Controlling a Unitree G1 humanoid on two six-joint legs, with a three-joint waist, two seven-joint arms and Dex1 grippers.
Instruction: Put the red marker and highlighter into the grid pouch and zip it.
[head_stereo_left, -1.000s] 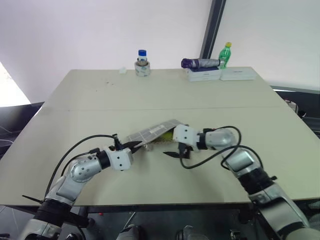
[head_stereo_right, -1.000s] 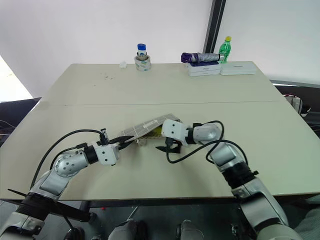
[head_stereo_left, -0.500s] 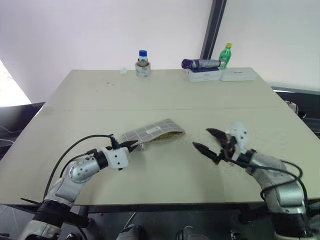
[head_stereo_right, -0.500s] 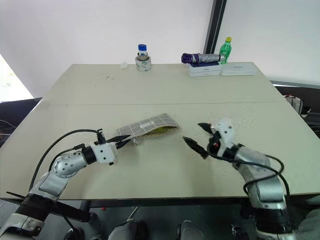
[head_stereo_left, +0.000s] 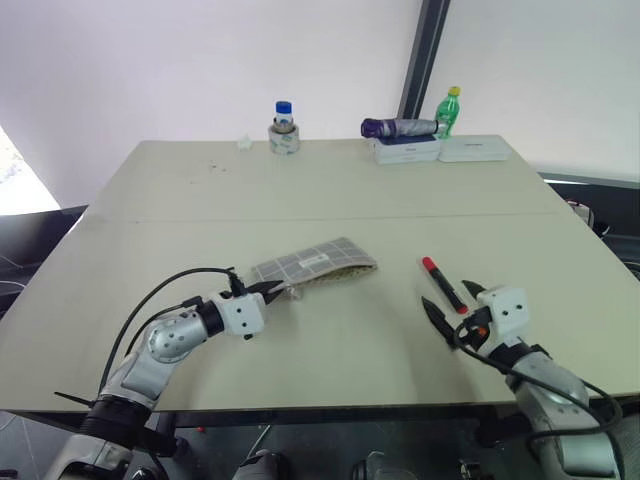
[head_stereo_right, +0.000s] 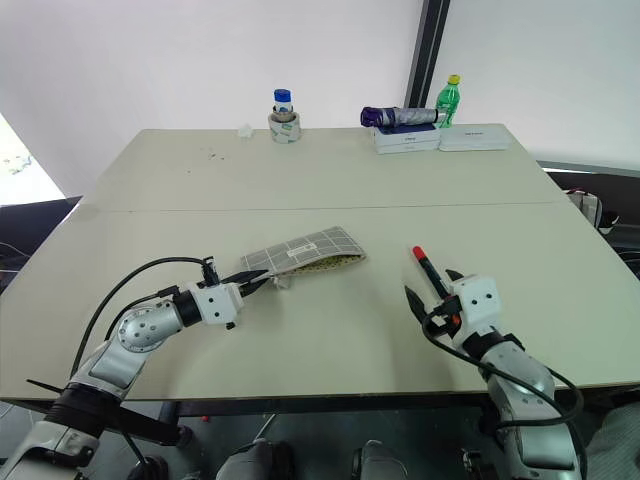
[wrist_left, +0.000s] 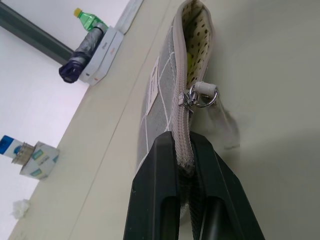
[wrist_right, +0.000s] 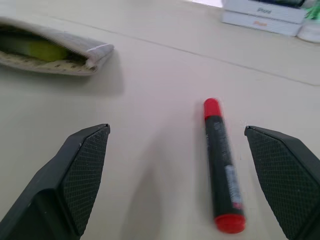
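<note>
My right gripper grabs the red marker by its dark body (head_stereo_left: 445, 286) next, to slip the marker into the open grid pouch (head_stereo_left: 315, 263).
The grid pouch (head_stereo_left: 315, 263) lies flat mid-table, its mouth open at the right end. My left gripper (head_stereo_left: 275, 290) is shut on the pouch's left end along the zipper (wrist_left: 182, 142), with the metal pull (wrist_left: 202, 95) just past the fingertips. The highlighter (wrist_right: 35, 48) shows as a yellow shape inside the open mouth. The red marker (head_stereo_left: 442, 284) lies on the table to the right of the pouch, red cap pointing away from me. My right gripper (head_stereo_left: 452, 302) stands open just before the marker's near end, nothing between its fingers (wrist_right: 85, 165).
Along the far edge stand a blue-capped jar on a tape roll (head_stereo_left: 284, 128), a folded purple umbrella (head_stereo_left: 400, 127) on white boxes (head_stereo_left: 440, 150), and a green bottle (head_stereo_left: 452, 110). The table's near edge (head_stereo_left: 330, 408) runs just behind both grippers.
My right gripper swung away from the pouch's mouth to the right and back toward the near edge, staying open. The marker now shows beside it. The left gripper kept its hold.
</note>
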